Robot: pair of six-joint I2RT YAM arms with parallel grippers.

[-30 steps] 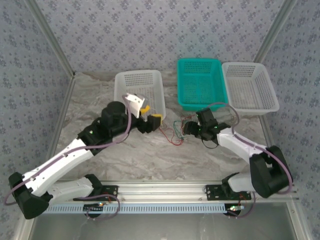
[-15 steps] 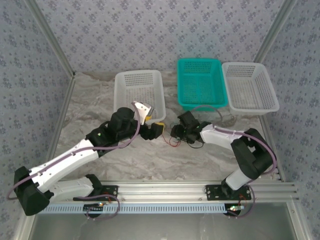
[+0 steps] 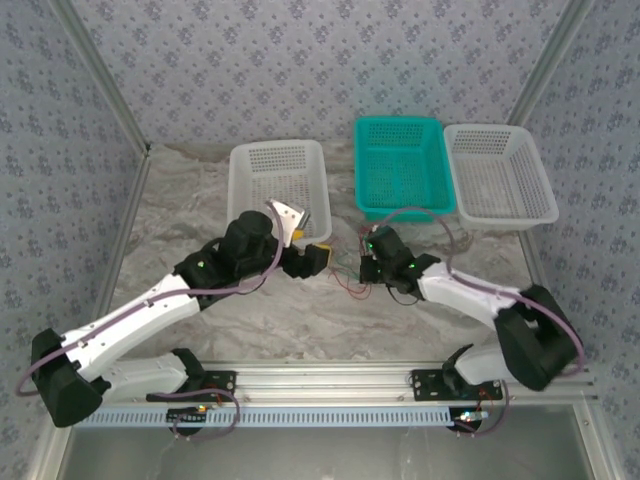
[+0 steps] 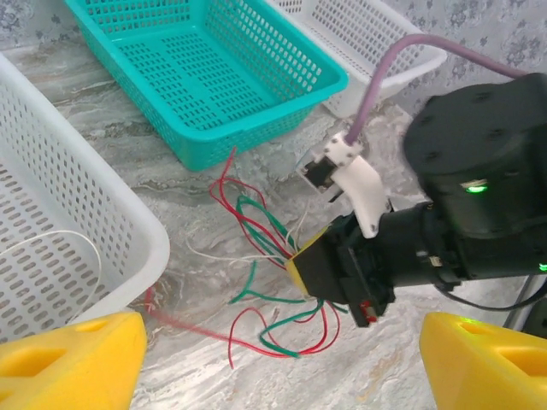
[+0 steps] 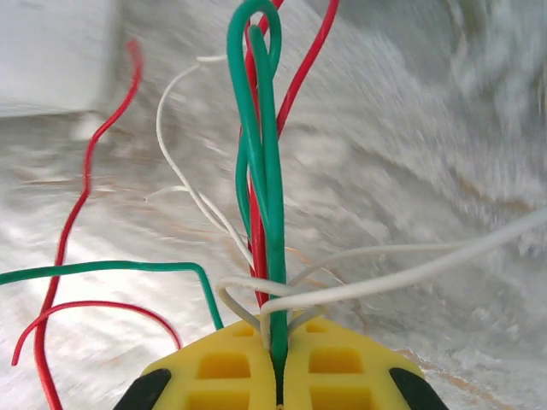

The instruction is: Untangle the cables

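I will next grab the pale wire by its loose part [image 3: 344, 256] [image 4: 216, 256] with my left gripper, away from the right gripper's hold, so I can pull and untangle the cables.
The cables [image 4: 261, 229] are a tangle of thin red, green and pale wires on the marbled table, just in front of the teal basket. My right gripper [image 5: 278, 363] is shut on the bundle, with green, red and white strands [image 5: 261, 171] rising from between its yellow fingertips. In the left wrist view that right gripper [image 4: 309, 266] holds the tangle from the right. My left gripper [image 4: 278, 376] is open wide, its yellow fingers [image 4: 68, 363] on either side of the loose red and green ends. From above, the left gripper [image 3: 320, 256] and right gripper [image 3: 366, 266] face each other across the cables [image 3: 348, 272].
A white basket [image 3: 280, 180] stands behind the left gripper, and a pale wire [image 4: 60, 243] lies inside it. The teal basket [image 3: 400, 165] and another white basket [image 3: 500, 180] stand at the back right. The right arm's purple cable [image 4: 385, 77] loops above the tangle.
My right gripper swung left onto the tangle, then drew back slightly right with wires in it. The left gripper crept right towards the cables.
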